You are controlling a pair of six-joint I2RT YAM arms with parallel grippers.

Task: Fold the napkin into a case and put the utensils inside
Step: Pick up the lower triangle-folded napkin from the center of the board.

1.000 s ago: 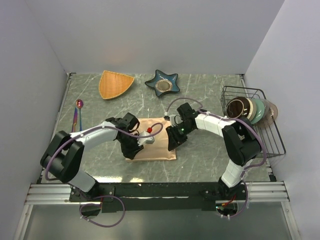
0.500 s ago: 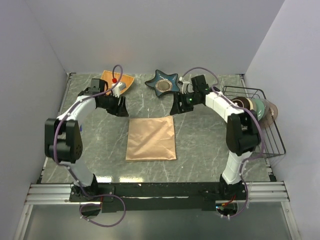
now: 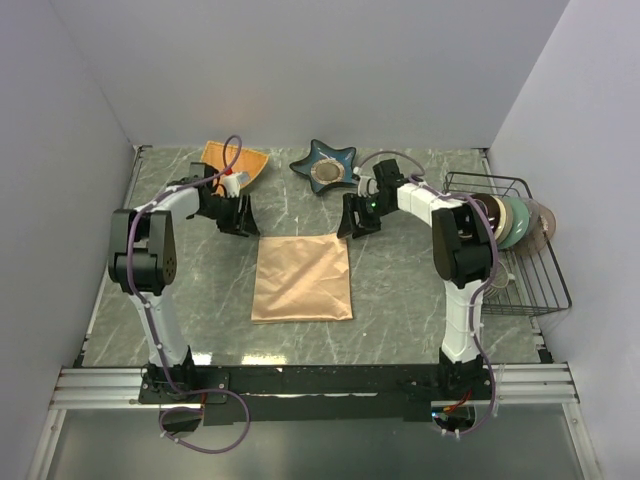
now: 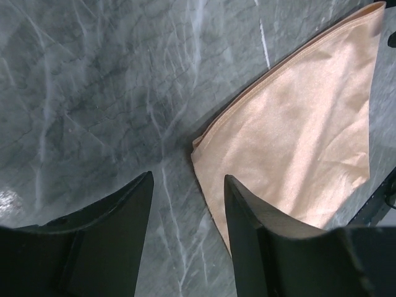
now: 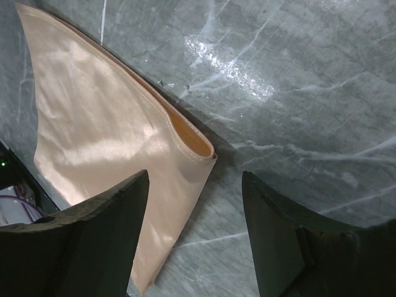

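Note:
The napkin (image 3: 302, 278) needs its far edge folded into a case, so my right gripper should next grab it between its fingers at the napkin's doubled far corner.
The napkin (image 3: 302, 278) lies flat on the marble table as a folded peach-orange rectangle. My left gripper (image 3: 242, 222) hangs just beyond its far left corner and stands open. In the left wrist view the napkin (image 4: 297, 117) spreads to the right, its corner just ahead of the open left gripper (image 4: 189, 232). My right gripper (image 3: 350, 223) is open at the far right corner. In the right wrist view the napkin's (image 5: 93, 136) doubled corner lies between the fingers of the right gripper (image 5: 195, 232). Neither gripper holds anything. The utensils are out of view.
An orange fan-shaped dish (image 3: 243, 160) and a blue star-shaped dish (image 3: 326, 166) sit at the back of the table. A black wire rack (image 3: 540, 270) holding bowls stands at the right. Walls close in the left, back and right sides.
Both grippers have left the side edges of the napkin, swung to its far corners and opened. The napkin now lies flat and square.

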